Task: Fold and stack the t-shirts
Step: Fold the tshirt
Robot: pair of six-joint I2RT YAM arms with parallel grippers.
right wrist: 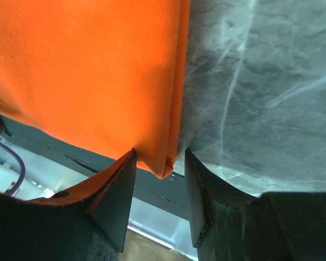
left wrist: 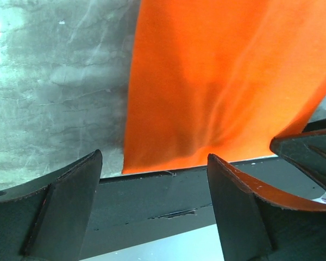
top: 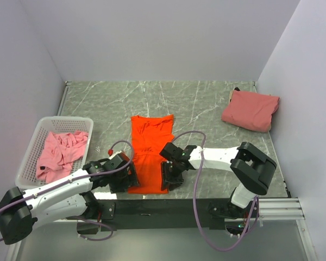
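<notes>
The orange t-shirt needs its hem folded toward the collar (top: 152,118), so my right gripper will next grab the t-shirt by its hem corner (top: 165,190) opposite my left gripper's corner.
The bright orange t-shirt (top: 150,147) lies as a long narrow strip on the marble table, its hem at the near edge. My left gripper (top: 129,180) is open at the hem's left corner. In the left wrist view the shirt (left wrist: 217,81) lies just beyond the open gripper (left wrist: 155,159). My right gripper (top: 167,179) is open at the hem's right corner. In the right wrist view the shirt's corner (right wrist: 165,163) hangs between the fingers of the gripper (right wrist: 160,153). The salmon-pink t-shirt (top: 250,110) lies folded at the back right. The lighter pink t-shirt (top: 62,152) is crumpled in the basket.
The white perforated basket (top: 65,119) stands at the left edge of the table. The table's black front rail (left wrist: 152,190) runs right under both grippers. Bare marble (top: 206,119) lies between the orange shirt and the salmon-pink one.
</notes>
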